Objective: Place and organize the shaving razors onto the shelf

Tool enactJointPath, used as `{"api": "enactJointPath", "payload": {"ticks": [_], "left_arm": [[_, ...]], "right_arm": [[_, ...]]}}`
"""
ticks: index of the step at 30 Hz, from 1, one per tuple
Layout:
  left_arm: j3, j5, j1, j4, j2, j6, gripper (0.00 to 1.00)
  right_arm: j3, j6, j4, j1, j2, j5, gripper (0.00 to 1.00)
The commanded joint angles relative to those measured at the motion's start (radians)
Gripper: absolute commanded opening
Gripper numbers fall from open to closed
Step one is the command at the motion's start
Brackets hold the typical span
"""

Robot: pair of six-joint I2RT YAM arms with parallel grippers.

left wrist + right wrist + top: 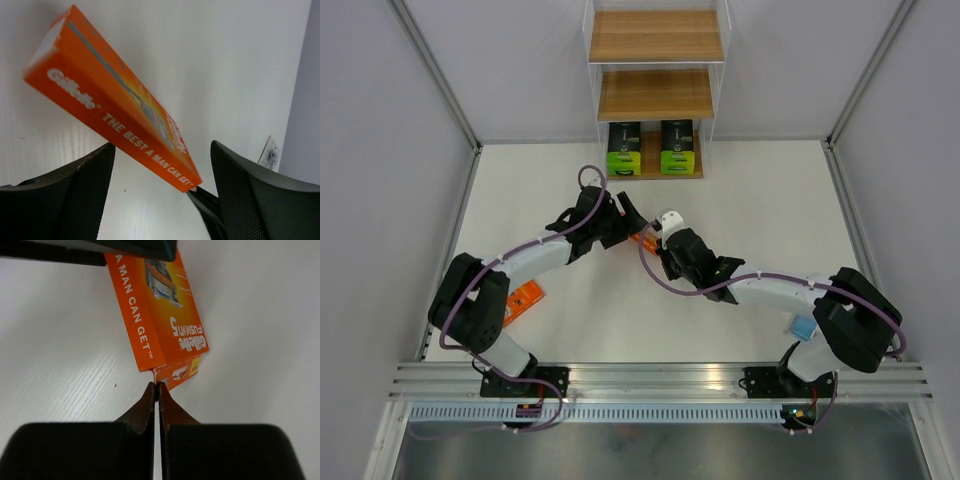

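I will next grab the orange razor pack with my left gripper across its lettered narrow side (pixel 644 241) (pixel 145 149). The opposite side then stays free for my right gripper to put the pack on the shelf.
An orange razor pack (pixel 162 310) hangs tilted above the table, pinched by a thin flap at its lower end in my shut right gripper (pixel 159 385). In the left wrist view the same pack (pixel 110 95) sits between the spread fingers of my open left gripper (pixel 162 148), which do not touch it. From above, both grippers meet at mid-table, left (pixel 627 216) and right (pixel 656 240), around the pack (pixel 642 238). Two green-and-black packs (pixel 624 150) (pixel 677 148) stand on the bottom board of the shelf (pixel 655 95). A second orange pack (pixel 526 297) and a light blue pack (pixel 804 326) lie on the table.
The shelf's upper two boards (pixel 656 36) hold nothing. White walls enclose the table on the left, right and back. The second orange pack lies close to the left arm's elbow (pixel 480 290); the blue pack lies beside the right arm's base (pixel 850 320).
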Motion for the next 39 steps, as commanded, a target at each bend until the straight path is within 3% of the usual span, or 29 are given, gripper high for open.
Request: {"api": "enactJointPath", "payload": {"ticks": [1, 7, 12, 15, 17, 19, 21, 24, 25, 30, 33, 39], "left_arm": [[0.043, -0.019, -0.014, 0.055, 0.018, -0.052, 0.82], [0.032, -0.135, -0.026, -0.029, 0.081, -0.153, 0.81], [0.037, -0.16, -0.029, -0.019, 0.109, -0.191, 0.79], [0.045, -0.191, -0.044, -0.017, 0.113, -0.21, 0.7], [0.043, -0.205, -0.049, -0.014, 0.113, -0.223, 0.59], [0.028, -0.199, -0.049, 0.019, 0.116, -0.214, 0.42], [0.006, -0.189, -0.049, 0.095, 0.116, -0.191, 0.36], [-0.036, -0.151, -0.047, 0.214, 0.11, -0.153, 0.31], [-0.062, -0.139, -0.046, 0.251, 0.106, -0.142, 0.3], [-0.078, -0.084, -0.034, 0.354, 0.086, -0.055, 0.27], [-0.121, -0.004, -0.008, 0.439, 0.037, -0.006, 0.27], [-0.133, 0.213, 0.058, 0.539, -0.058, 0.005, 0.27]], "right_arm": [[-0.012, 0.07, 0.011, 0.0, 0.044, -0.083, 0.01], [0.016, 0.164, 0.051, 0.003, 0.065, -0.188, 0.0], [0.005, 0.251, 0.069, 0.032, 0.087, -0.175, 0.0], [0.002, 0.317, 0.092, 0.035, 0.099, -0.219, 0.01], [0.005, 0.36, 0.105, 0.037, 0.1, -0.233, 0.0], [0.008, 0.408, 0.094, 0.042, 0.094, -0.226, 0.02], [0.017, 0.429, 0.072, 0.04, 0.071, -0.2, 0.06], [0.066, 0.429, -0.042, 0.035, 0.021, -0.196, 0.28], [0.08, 0.429, -0.111, 0.023, 0.004, -0.205, 0.4], [0.117, 0.489, -0.259, -0.082, -0.152, -0.333, 0.64], [0.056, 0.558, -0.222, -0.257, -0.231, -0.471, 0.69], [-0.073, 0.644, -0.03, -0.337, -0.329, -0.515, 0.92]]}}
